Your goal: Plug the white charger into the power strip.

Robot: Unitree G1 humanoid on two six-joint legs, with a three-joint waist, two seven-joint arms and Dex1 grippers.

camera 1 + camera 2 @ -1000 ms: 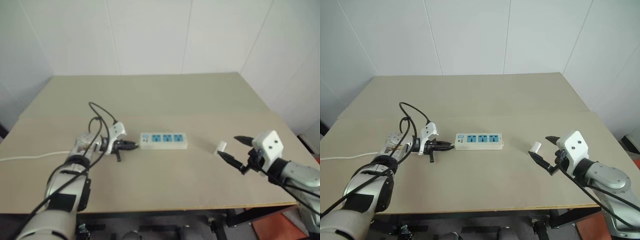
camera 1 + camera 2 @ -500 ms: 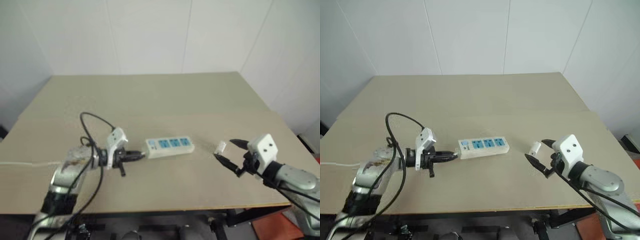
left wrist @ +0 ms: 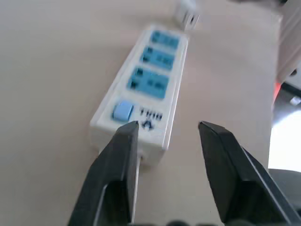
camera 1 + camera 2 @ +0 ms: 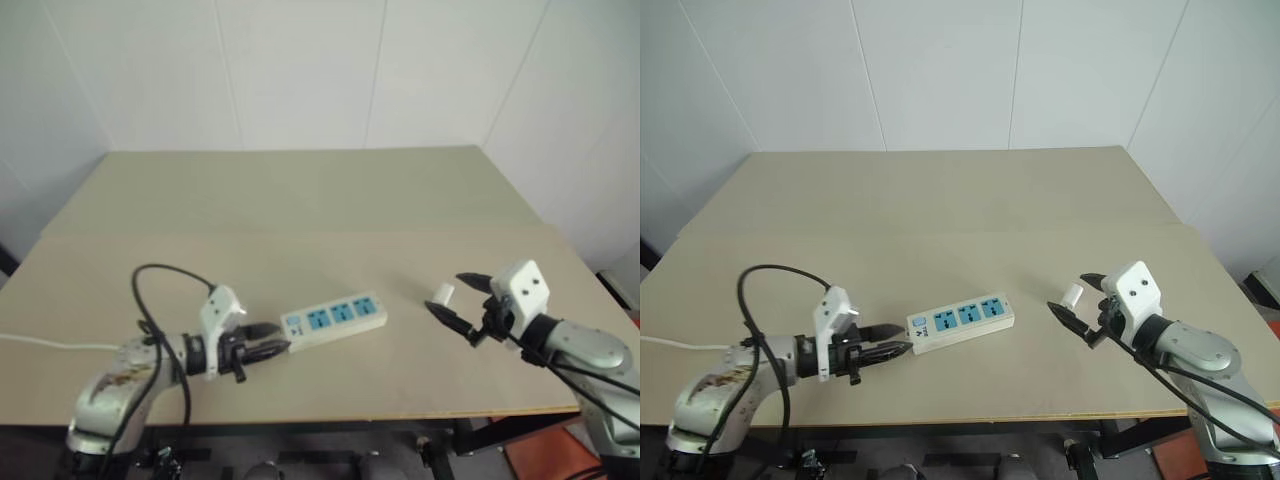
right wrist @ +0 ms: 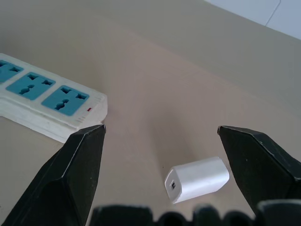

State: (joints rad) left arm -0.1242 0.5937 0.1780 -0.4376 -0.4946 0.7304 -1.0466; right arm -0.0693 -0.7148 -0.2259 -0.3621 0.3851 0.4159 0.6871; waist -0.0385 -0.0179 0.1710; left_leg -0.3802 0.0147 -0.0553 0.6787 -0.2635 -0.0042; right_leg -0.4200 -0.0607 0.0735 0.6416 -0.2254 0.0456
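The power strip's blue sockets need to stay free to take the charger, so next my left gripper will grab the power strip by its switch end (image 4: pixel 293 327).
The power strip (image 4: pixel 960 322) lies slanted on the tan table, its three blue sockets facing up; it also shows in the wrist views as the strip (image 3: pixel 150 80) and the strip (image 5: pixel 42 99). My left gripper (image 4: pixel 902 343) stands open at the strip's switch end, and the left gripper (image 3: pixel 168 125) has one fingertip in front of that end and the other off to one side. The white charger (image 4: pixel 1072 294) lies on its side to the right of the strip. My right gripper (image 4: pixel 1068 292) is open around it. Between the fingers of the right gripper (image 5: pixel 161 128) lies the charger (image 5: pixel 197 179), touching neither one.
A thin white cord (image 4: pixel 50 343) runs off the table's left side. The table's front edge (image 4: pixel 970 418) is close below both grippers. A seam (image 4: pixel 940 232) crosses the tabletop; white walls stand behind it.
The left gripper pulled back toward the front edge, dragging the strip's switch end with it so the strip now slants, then opened. The right gripper moved a little left, around the charger, which stayed put.
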